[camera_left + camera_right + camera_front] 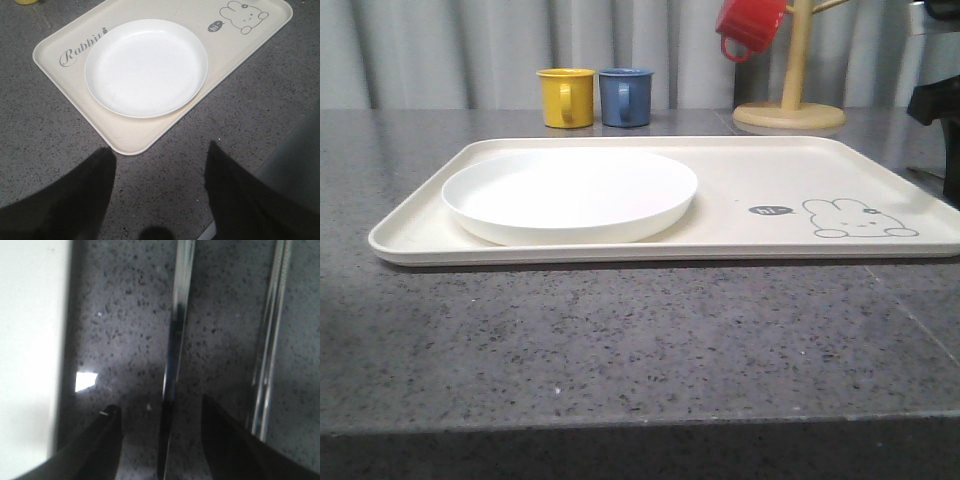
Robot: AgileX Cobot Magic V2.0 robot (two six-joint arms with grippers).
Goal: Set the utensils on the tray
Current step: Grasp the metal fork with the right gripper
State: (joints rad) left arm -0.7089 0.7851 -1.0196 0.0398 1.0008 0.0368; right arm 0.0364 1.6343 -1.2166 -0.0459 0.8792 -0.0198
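The fingers of my right gripper are low over the table on either side of the slim silver utensil handle. My right gripper should close on the handle now.
The cream tray [740, 160] with its line-drawn bunny lies across the grey table. A round white plate [570, 193] rests on its left half. In the left wrist view, the plate [146, 67] sits between the "Rabbit" script and the bunny on the tray [65, 37]. My left gripper [160, 148] hangs open above bare table just off a tray corner. My right gripper [160, 403] is open and low over the table, its fingers on either side of a slim silver utensil handle [177, 315]. A pair of silver chopstick-like bars [270, 340] lies just outside one finger.
A yellow mug [566, 97] and a blue mug [625, 96] stand behind the tray. A red mug [750, 26] hangs on a wooden mug tree [792, 100] at the back right. The tray's edge [30, 340] lies close beside the right gripper. My dark right gripper reaches down at the far right.
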